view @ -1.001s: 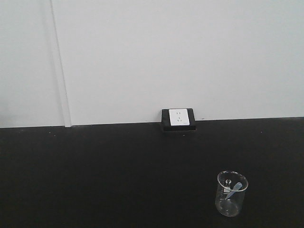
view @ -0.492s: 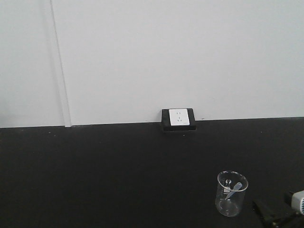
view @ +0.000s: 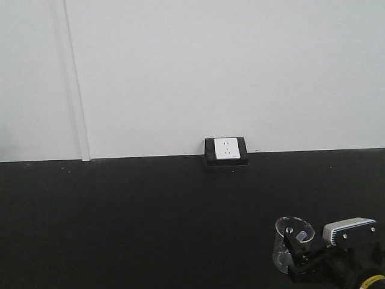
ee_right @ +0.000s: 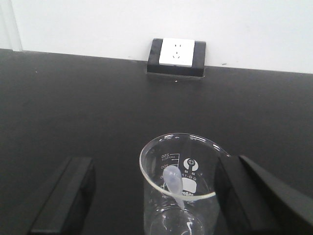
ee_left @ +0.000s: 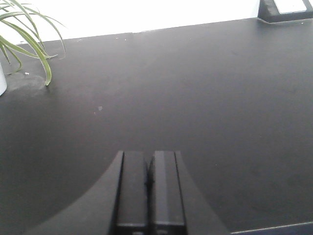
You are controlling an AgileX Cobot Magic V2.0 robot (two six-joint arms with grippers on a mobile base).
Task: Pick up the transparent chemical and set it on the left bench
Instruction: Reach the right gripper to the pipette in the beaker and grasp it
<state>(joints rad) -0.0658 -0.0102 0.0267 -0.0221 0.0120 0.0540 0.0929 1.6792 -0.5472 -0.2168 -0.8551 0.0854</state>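
The right gripper grabs the pipette by the stem just below its bulb [ee_right: 179, 196] next, to move the transparent chemical to the left bench.
The transparent chemical [ee_right: 174, 180] is a clear, faintly bluish pipette. It leans bulb-up inside a small glass beaker [ee_right: 179, 196] on the black counter. My right gripper [ee_right: 155, 169] is open, with one finger on each side of the beaker, not touching the pipette. In the front view the right gripper [view: 304, 262] covers the beaker's [view: 289, 230] lower right part. My left gripper [ee_left: 149, 181] is shut and empty, low over bare black counter. The left bench is out of view.
A white socket box [view: 225, 150] in a black frame sits at the wall behind the beaker and shows in the right wrist view [ee_right: 176, 54]. A potted plant's leaves [ee_left: 29, 34] hang at the far left. The black counter [view: 120, 223] spans the front view.
My right gripper came in from the bottom right and moved left and forward to the beaker, which it now straddles. The beaker and pipette have not moved.
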